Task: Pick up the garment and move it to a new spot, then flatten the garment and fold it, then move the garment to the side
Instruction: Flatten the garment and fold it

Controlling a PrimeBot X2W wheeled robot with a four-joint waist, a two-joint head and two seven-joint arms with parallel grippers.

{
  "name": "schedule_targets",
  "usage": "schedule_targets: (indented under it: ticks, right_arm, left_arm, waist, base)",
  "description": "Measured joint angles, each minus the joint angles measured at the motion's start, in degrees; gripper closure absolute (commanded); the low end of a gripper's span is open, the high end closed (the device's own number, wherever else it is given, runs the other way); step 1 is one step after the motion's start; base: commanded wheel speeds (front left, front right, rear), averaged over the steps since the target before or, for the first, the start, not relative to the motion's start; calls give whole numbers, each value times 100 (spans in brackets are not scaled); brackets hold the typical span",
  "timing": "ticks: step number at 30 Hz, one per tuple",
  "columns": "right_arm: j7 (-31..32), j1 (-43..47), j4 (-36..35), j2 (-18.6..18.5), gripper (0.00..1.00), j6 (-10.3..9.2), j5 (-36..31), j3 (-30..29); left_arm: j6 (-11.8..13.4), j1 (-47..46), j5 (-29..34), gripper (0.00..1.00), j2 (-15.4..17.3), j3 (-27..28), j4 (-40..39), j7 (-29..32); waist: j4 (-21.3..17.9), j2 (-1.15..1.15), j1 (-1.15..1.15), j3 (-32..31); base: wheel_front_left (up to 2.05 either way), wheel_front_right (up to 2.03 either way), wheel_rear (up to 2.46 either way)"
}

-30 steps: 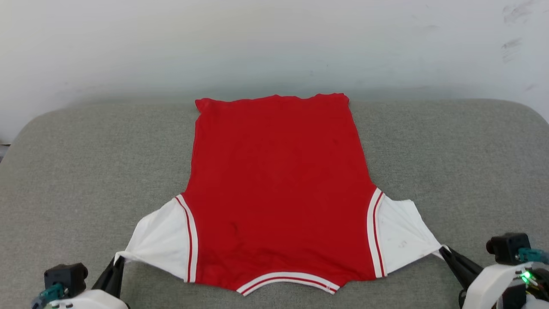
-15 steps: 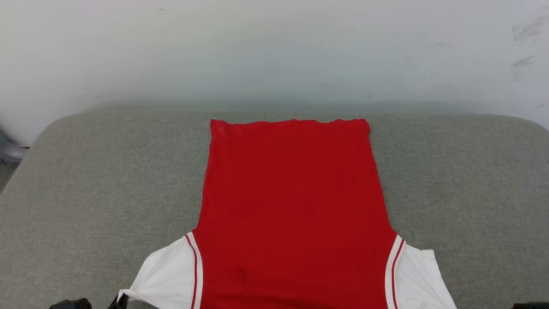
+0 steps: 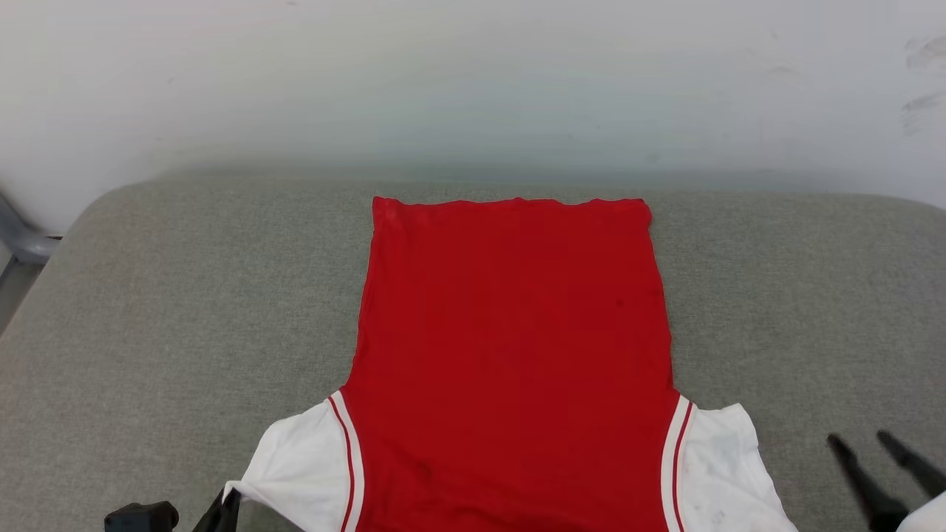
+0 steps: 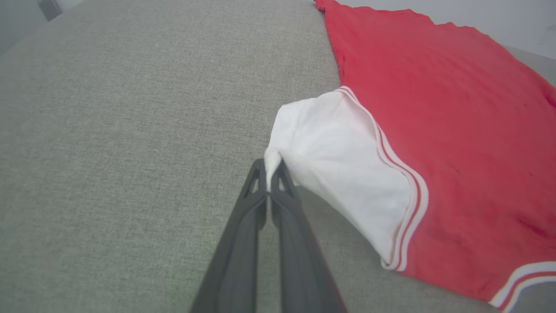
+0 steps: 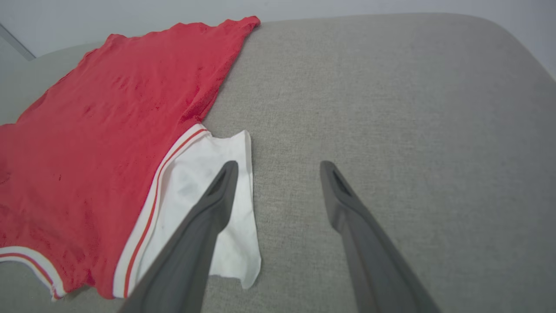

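My right gripper grabs the red jersey's hemmed bottom corner next, to move and flatten the garment.
The red garment lies flat with its plain back up, hem toward the far edge and white sleeves near me. My left gripper is shut on the tip of the left white sleeve, which is pulled to a point; in the head view this gripper sits at the bottom left. My right gripper stands open over bare cushion, to the right of the right white sleeve. In the right wrist view the right gripper holds nothing, and the sleeve lies flat beside its left finger.
The garment rests on a wide grey fabric cushion with rounded far corners. A pale wall rises right behind it. A grey metal part shows beyond the cushion's left edge.
My right gripper has let go of the right sleeve and now stands open to its right. The head camera has tilted up, so the collar end has left the picture.
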Motion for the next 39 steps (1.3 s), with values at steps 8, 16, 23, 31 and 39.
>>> schedule_targets:
  ticks: [8, 16, 23, 31, 39]
  right_arm:
    - [732, -1276, -1201, -325, 0, 0, -367, -894]
    - [2285, -3364, -1290, -777, 0, 1, -519, -761]
    - [4217, -5052, -604, -1071, 0, 1, -397, -21]
    - [6094, -6488, 280, -1065, 0, -1, -433, 477]
    - [6485, -7127, 965, -994, 0, 0, -907, 799]
  left_arm:
    - [-4, -368, 331, 100, -121, 64, -305, -2]
    - [-121, -1006, 808, 100, -592, 190, -558, -9]
    - [-325, -1383, 1221, 100, -1109, 308, -643, -10]
    - [-655, -1701, 1625, 100, -1610, 476, -583, -10]
    - [-951, -1872, 1979, 100, -2113, 745, -547, -10]
  waist:
    - [173, 0, 0, 446]
    - [539, 0, 1, 1181]
    - [945, 0, 1, 1876]
    - [1361, 0, 2, 2672]
    - [1732, 0, 1, 3294]
  base:
    - [0, 0, 0]
    - [0, 0, 0]
    - [0, 0, 0]
    - [0, 0, 0]
    - [0, 0, 0]
